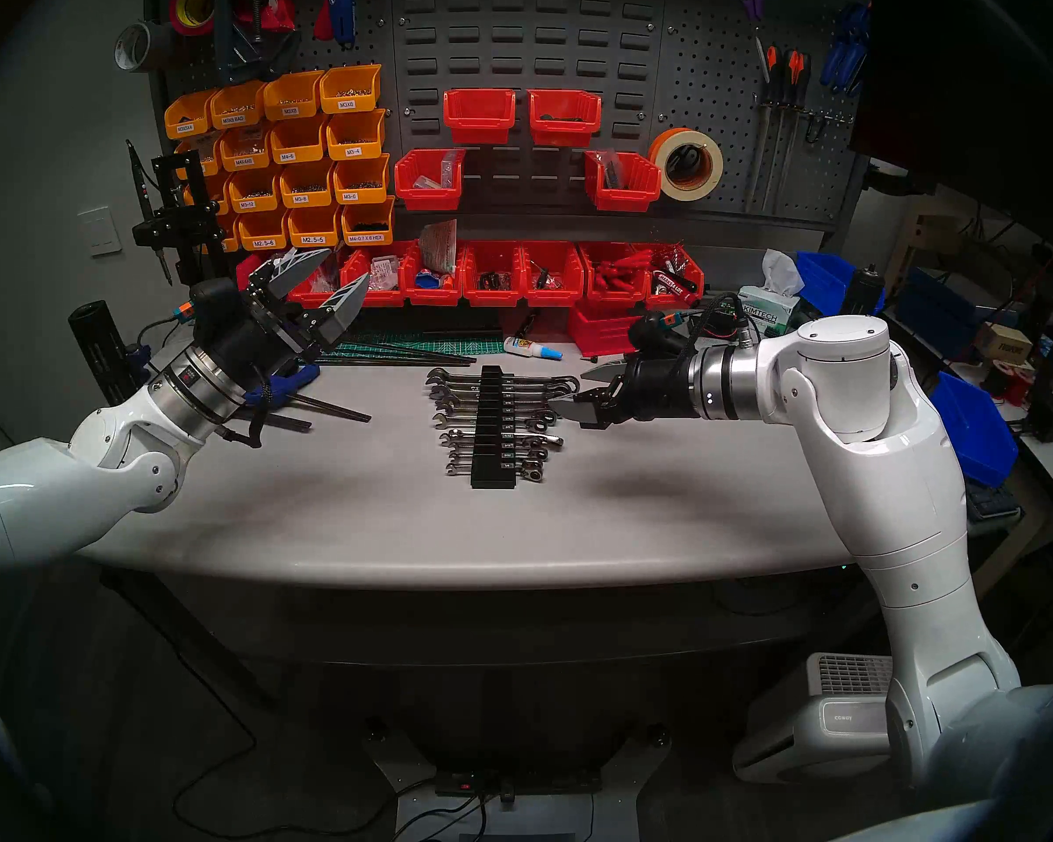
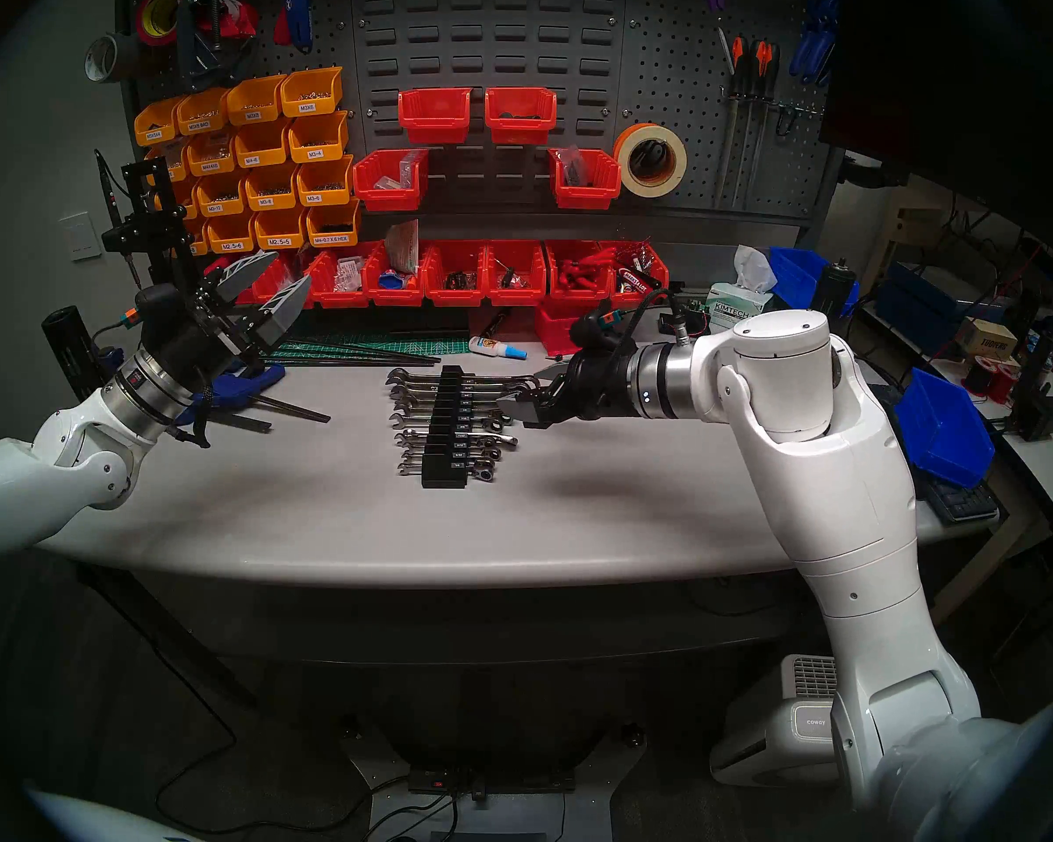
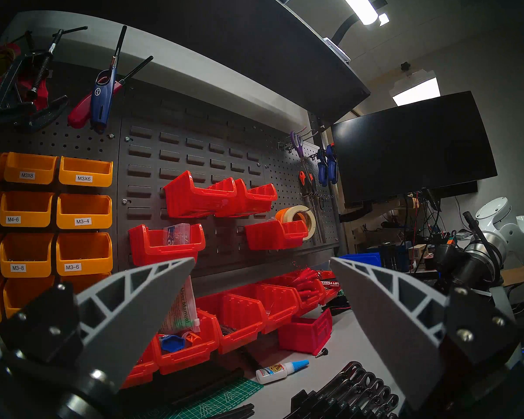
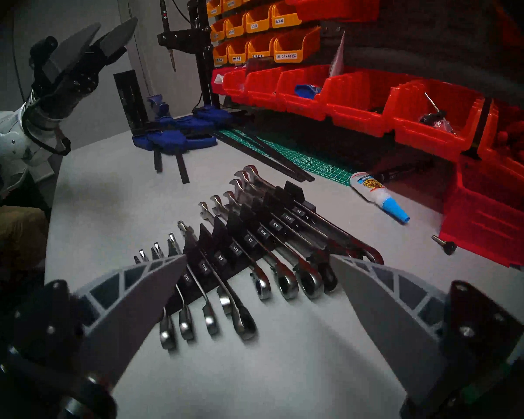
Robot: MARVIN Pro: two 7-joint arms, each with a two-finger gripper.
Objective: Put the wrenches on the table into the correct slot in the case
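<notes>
The wrench shafts lie packed close, so my right gripper will next grab the slim wrench by its ring end [image 1: 554, 441] [image 4: 244, 326], which pokes out past its neighbours.
The black case [image 1: 492, 427] lies mid-table [image 1: 390, 519], with several chrome wrenches [image 1: 460, 397] lying across its slots. Every wrench I see sits in the case [image 4: 221, 258]. One wrench [image 1: 542, 440] pokes further right than its neighbours. My right gripper [image 1: 579, 392] hovers open and empty just right of the ring ends, low over the table. In the right wrist view the right gripper [image 4: 258, 258] frames those ring ends [image 4: 288, 285]. My left gripper [image 1: 348, 266] is raised at the far left, open and empty, and points at the bins in the left wrist view [image 3: 262, 258].
A glue bottle [image 1: 530, 348] and a green cutting mat [image 1: 439, 342] lie behind the case. Blue clamps [image 1: 287, 385] and black bars rest at the left. Red bins [image 1: 493, 276] line the back, with one red bin [image 1: 603, 330] on the table. A small black knob [image 4: 445, 246] lies near it.
</notes>
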